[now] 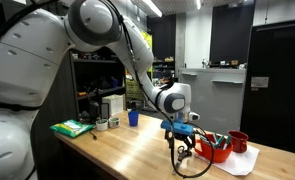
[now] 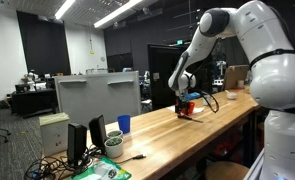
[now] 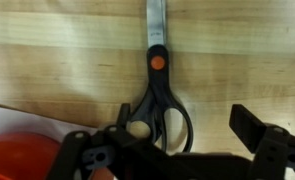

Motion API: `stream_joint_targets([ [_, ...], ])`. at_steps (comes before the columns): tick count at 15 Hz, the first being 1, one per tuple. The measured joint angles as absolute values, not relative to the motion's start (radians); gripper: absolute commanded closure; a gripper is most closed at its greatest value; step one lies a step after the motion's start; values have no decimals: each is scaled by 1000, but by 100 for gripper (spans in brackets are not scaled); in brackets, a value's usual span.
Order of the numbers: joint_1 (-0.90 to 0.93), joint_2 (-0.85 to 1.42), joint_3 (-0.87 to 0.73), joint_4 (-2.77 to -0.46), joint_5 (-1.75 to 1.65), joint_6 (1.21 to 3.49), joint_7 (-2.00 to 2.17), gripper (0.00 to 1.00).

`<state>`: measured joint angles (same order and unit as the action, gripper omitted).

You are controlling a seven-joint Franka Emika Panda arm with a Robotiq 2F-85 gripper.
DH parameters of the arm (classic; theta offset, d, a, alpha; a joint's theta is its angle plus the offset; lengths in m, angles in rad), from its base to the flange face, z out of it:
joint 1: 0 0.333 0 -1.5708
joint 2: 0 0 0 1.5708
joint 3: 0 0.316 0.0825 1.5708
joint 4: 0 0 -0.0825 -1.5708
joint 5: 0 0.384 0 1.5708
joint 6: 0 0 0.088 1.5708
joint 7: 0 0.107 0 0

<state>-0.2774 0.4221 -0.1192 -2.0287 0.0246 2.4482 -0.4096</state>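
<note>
The scissors' handle loops are between my fingers, but my fingers are still short of the orange pivot (image 3: 158,62). It isn't time to close yet: my gripper needs to move toward the pivot first, then close on the scissors (image 3: 155,90).
In the wrist view a pair of scissors (image 3: 155,90) with black handles and an orange pivot lies flat on the wooden table, blade pointing to the top of the picture. My gripper (image 3: 187,120) is open just above the handles. One finger is by the left handle loop and the other stands well to the right, over bare wood. It holds nothing. In both exterior views the gripper (image 1: 180,146) (image 2: 184,108) hangs low over the table, pointing down.
A red container (image 1: 219,150) and a red cup (image 1: 238,141) sit on white paper beside the gripper; a red edge also shows in the wrist view (image 3: 17,155). A blue cup (image 1: 133,117) (image 2: 124,124), a green item (image 1: 72,128) and a pair of black speakers (image 2: 97,95) stand further along the table.
</note>
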Motion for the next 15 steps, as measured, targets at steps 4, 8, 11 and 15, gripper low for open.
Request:
stream_joint_targets([
  [4,-278,435,-111,-2023,25,2445,-432,0],
  [8,-277,443,-108,-2016,24,2439,-437,0],
  [11,-278,441,-114,-2016,19,2439,-436,0],
  [15,-283,430,-129,-2026,9,2439,-436,0],
])
